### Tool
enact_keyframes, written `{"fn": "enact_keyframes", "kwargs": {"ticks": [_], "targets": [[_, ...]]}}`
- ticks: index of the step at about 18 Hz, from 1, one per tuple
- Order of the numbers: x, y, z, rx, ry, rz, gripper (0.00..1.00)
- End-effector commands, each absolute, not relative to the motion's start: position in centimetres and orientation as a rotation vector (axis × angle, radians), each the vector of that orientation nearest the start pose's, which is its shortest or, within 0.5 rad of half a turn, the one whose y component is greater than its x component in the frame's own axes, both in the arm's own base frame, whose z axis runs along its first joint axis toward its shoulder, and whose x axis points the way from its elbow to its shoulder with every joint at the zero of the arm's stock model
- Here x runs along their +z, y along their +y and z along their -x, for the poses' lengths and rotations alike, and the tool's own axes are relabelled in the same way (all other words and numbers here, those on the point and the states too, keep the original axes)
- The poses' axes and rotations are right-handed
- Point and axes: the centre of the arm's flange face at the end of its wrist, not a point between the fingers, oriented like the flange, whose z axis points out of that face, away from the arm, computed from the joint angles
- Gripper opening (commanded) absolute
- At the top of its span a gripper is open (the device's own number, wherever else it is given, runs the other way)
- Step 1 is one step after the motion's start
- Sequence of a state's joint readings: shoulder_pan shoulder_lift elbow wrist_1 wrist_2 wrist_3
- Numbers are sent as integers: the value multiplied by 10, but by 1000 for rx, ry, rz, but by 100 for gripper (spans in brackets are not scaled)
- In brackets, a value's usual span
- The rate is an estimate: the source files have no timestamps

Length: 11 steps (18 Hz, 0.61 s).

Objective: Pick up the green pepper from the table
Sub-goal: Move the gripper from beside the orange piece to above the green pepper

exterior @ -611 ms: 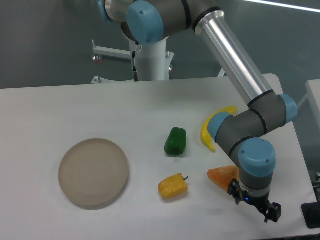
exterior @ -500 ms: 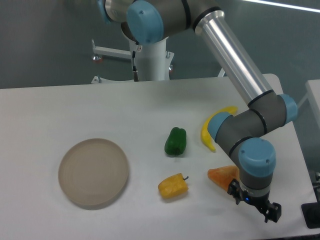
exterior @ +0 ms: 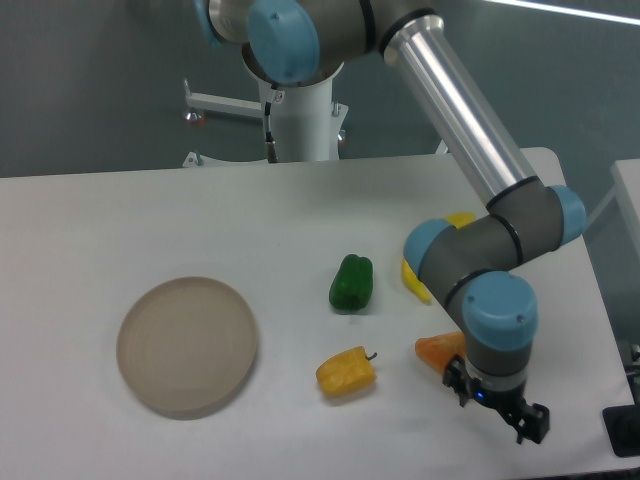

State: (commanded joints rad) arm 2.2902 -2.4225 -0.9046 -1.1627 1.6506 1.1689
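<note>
The gripper grabs the green pepper by its upper part (exterior: 355, 270) next, to pick it up from the table.
The green pepper (exterior: 351, 283) is glossy dark green and lies on the white table (exterior: 150, 220) near its middle, apart from the other items. My gripper (exterior: 497, 408) hangs under the blue wrist near the table's front right edge, well right of and nearer than the green pepper. Its two black fingertips (exterior: 533, 429) stick out on either side of the wrist, spread apart, with nothing between them. The wrist hides most of the gripper body.
A yellow-orange pepper (exterior: 346, 371) lies in front of the green one. An orange item (exterior: 440, 350) lies just left of the wrist. A yellow banana (exterior: 412, 279) is partly hidden behind the forearm. A round beige plate (exterior: 187, 344) sits at the left.
The arm's wrist and gripper have shifted slightly left and up, covering more of the banana. The objects on the table have not moved.
</note>
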Motion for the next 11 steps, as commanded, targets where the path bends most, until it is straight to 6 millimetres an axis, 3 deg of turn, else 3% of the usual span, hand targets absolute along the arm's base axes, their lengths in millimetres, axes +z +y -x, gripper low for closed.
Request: {"fn": "enact_keyframes", "kwargs": {"ticks": [6,11], "targets": [[318,652,403,68,377,2933,100],[332,616,373,1,199,2946,100]]}}
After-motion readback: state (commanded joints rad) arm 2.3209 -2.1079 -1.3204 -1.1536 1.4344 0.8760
